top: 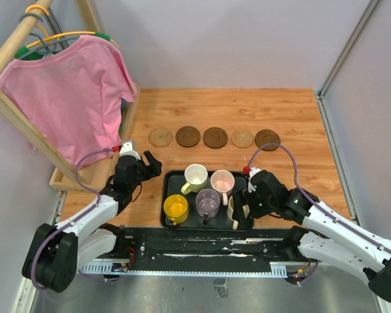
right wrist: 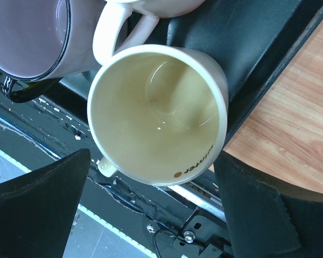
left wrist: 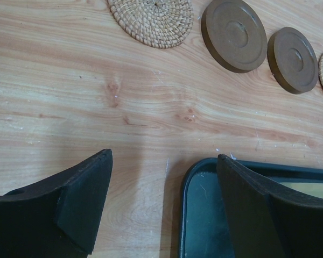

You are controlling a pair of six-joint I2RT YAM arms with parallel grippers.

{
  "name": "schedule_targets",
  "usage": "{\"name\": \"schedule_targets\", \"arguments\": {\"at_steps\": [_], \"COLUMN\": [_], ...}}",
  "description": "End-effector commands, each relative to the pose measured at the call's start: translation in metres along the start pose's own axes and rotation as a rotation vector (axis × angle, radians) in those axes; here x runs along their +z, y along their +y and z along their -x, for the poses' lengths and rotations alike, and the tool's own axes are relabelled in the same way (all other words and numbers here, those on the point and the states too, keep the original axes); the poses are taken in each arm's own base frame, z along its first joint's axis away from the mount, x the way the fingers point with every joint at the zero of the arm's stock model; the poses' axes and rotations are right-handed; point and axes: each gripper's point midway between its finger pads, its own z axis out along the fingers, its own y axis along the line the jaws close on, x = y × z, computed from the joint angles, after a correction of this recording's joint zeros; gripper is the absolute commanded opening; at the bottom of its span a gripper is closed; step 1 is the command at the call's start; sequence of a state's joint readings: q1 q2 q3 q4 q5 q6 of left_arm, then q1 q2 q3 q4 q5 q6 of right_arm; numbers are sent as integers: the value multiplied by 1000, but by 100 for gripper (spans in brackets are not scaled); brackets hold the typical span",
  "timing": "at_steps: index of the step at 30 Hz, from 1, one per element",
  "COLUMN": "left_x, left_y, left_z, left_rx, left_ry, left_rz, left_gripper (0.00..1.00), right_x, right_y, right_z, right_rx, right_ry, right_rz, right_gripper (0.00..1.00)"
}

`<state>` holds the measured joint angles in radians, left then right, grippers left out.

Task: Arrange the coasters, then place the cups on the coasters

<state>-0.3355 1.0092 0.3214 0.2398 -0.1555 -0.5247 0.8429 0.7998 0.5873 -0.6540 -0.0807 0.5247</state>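
The right gripper should next set the pale yellow-cream cup on the dark coaster ending the row (top: 268, 139), so it should first grab the cup by its handle (top: 235, 225).
Five coasters lie in a row across the table: tan (top: 160, 137), dark (top: 188, 136), dark (top: 215, 137), tan (top: 242, 137), dark (top: 267, 139). The cups stand on the black tray (top: 168, 195): cream-white (top: 195, 175), pale pink (top: 221, 182), bright yellow (top: 176, 207), purple (top: 208, 203) and pale yellow-cream (right wrist: 159, 113). My right gripper (right wrist: 151, 183) is open, a finger on each side of the pale yellow-cream cup and not pressing it. My left gripper (left wrist: 164, 183) is open and empty over the tray's far left corner (left wrist: 194, 215). Ahead of it lie a woven coaster (left wrist: 151, 19) and a dark coaster (left wrist: 234, 33).
A wooden rack with a pink shirt (top: 65, 91) stands at the back left, close to my left arm. The purple cup (right wrist: 27, 32) and the pink cup's handle (right wrist: 118, 32) crowd the held-between cup. The table's near edge rail (right wrist: 215, 199) is just in front of my right gripper.
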Motion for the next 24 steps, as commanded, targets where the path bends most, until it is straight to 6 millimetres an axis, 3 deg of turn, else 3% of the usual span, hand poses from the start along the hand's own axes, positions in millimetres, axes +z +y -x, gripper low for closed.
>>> {"name": "schedule_targets", "arguments": {"at_steps": [1, 9, 14, 19, 24], "left_x": [0, 0, 0, 0, -1], "left_y": [-6, -7, -8, -7, -7], "left_z": [5, 6, 5, 3, 1], "left_rx": [0, -6, -8, -8, -15], "left_ry": [-26, -33, -30, -26, -23], "left_rz": [-28, -36, -41, -41, -45], "left_gripper": [82, 82, 82, 82, 82], "right_x": [5, -9, -15, -19, -12], "right_y": [-5, -38, -40, -41, -34], "right_z": [-2, -24, -30, -32, -33], "right_rx": [21, 24, 71, 102, 99], "right_ry": [-8, 90, 94, 91, 89], "right_rz": [-50, -271, -288, -301, -257], "right_gripper": [98, 99, 99, 92, 78]}}
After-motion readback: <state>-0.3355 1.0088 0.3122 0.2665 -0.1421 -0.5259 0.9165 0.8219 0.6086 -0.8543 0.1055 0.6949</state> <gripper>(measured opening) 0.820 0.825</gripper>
